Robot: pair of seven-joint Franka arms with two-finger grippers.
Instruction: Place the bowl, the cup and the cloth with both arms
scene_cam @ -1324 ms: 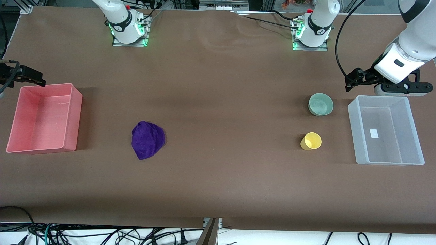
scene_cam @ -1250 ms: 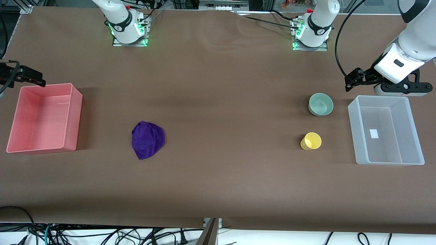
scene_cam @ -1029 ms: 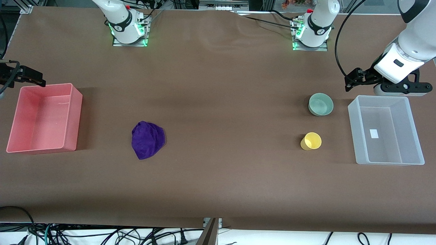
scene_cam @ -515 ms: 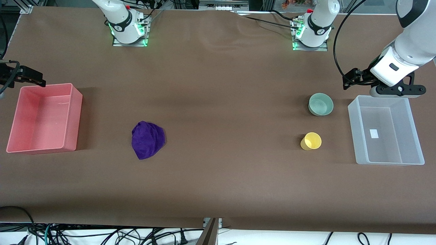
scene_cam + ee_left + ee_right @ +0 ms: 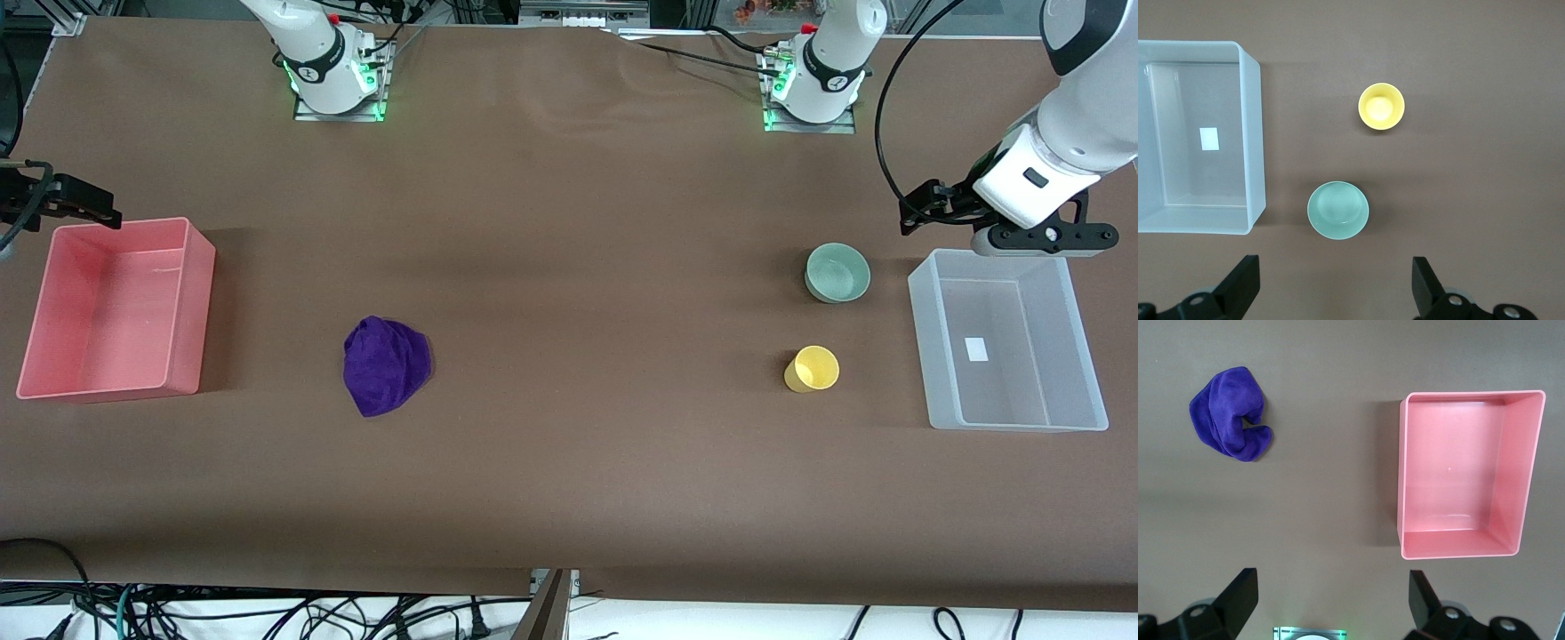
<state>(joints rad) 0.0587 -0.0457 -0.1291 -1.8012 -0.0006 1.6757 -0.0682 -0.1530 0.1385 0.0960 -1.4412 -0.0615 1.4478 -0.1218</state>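
I will next take hold of the mint-green bowl by its rim [image 5: 861, 252] with my left gripper, so that I can place the bowl in the clear bin.
The pale mint-green bowl [image 5: 837, 272] stands upright on the brown table toward the left arm's end. The yellow cup [image 5: 812, 369] stands nearer to the front camera than the bowl. Both show in the left wrist view, the bowl [image 5: 1338, 210] and the cup [image 5: 1381, 106]. The purple cloth [image 5: 386, 364] lies crumpled toward the right arm's end, and also shows in the right wrist view [image 5: 1231, 413]. My left gripper [image 5: 1042, 242] hangs high over the clear bin's farther rim, open and empty [image 5: 1336, 293]. My right gripper [image 5: 53, 197] hangs high over the pink bin's farther corner, open and empty [image 5: 1331, 607].
A clear plastic bin [image 5: 925, 347] stands at the left arm's end beside the bowl and cup, and shows in the left wrist view [image 5: 1253, 133]. A pink bin [image 5: 197, 302] stands at the right arm's end, and shows in the right wrist view [image 5: 1401, 473]. Both hold nothing.
My left arm's wrist has shifted slightly over the clear bin's farther rim. The right arm, bowl, cup and cloth have not moved.
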